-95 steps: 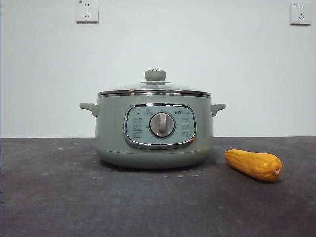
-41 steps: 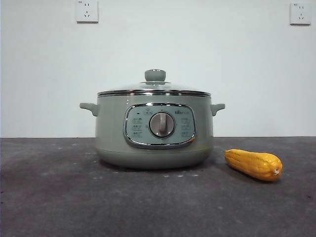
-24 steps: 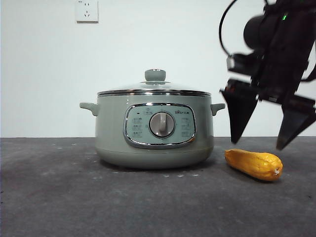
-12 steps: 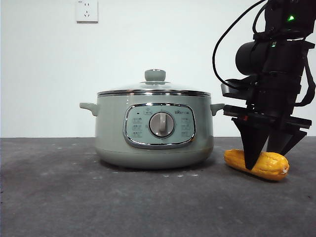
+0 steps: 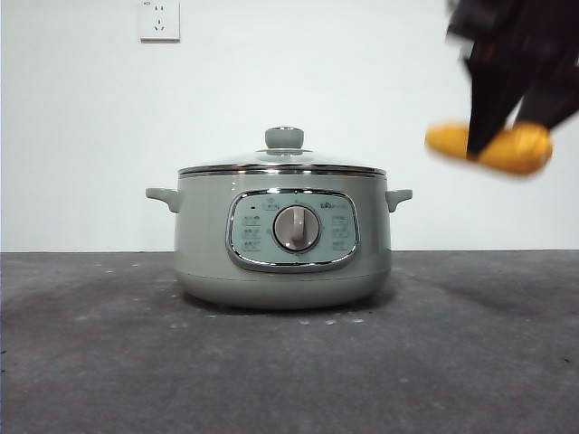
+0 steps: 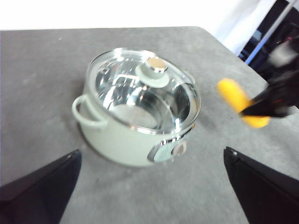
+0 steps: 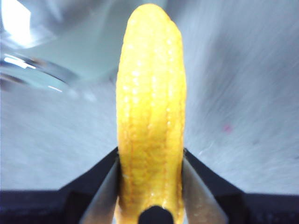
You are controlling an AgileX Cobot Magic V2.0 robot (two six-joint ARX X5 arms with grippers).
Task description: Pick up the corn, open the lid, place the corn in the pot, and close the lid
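My left gripper should next open the lid by grabbing the glass lid by its narrow round knob [image 5: 284, 138]. The lid is as wide as the pot [image 5: 282, 237].
The yellow-orange corn [image 5: 525, 149] hangs in the air to the right of the pot, about level with the lid's knob, with my right gripper [image 5: 502, 136] shut on it. In the right wrist view the corn [image 7: 150, 107] stands between the two black jaws of my right gripper [image 7: 150, 186]. The sage-green pot [image 5: 282, 237] stands on the table with the glass lid [image 5: 282, 163] on it. From the left wrist view I see the pot [image 6: 119, 137], the lid [image 6: 145, 91] and the corn [image 6: 236, 98] held beside it. My left gripper [image 6: 149, 186] is open, above the table before the pot.
The table [image 5: 109, 362] is dark grey. A white wall with a socket [image 5: 159, 20] stands behind the pot. The table's far corner [image 6: 205, 35] lies beyond the pot in the left wrist view.
My right gripper came down over the corn lying on the table, shut on it and has lifted it up to about the lid's height. The pot and lid have not moved.
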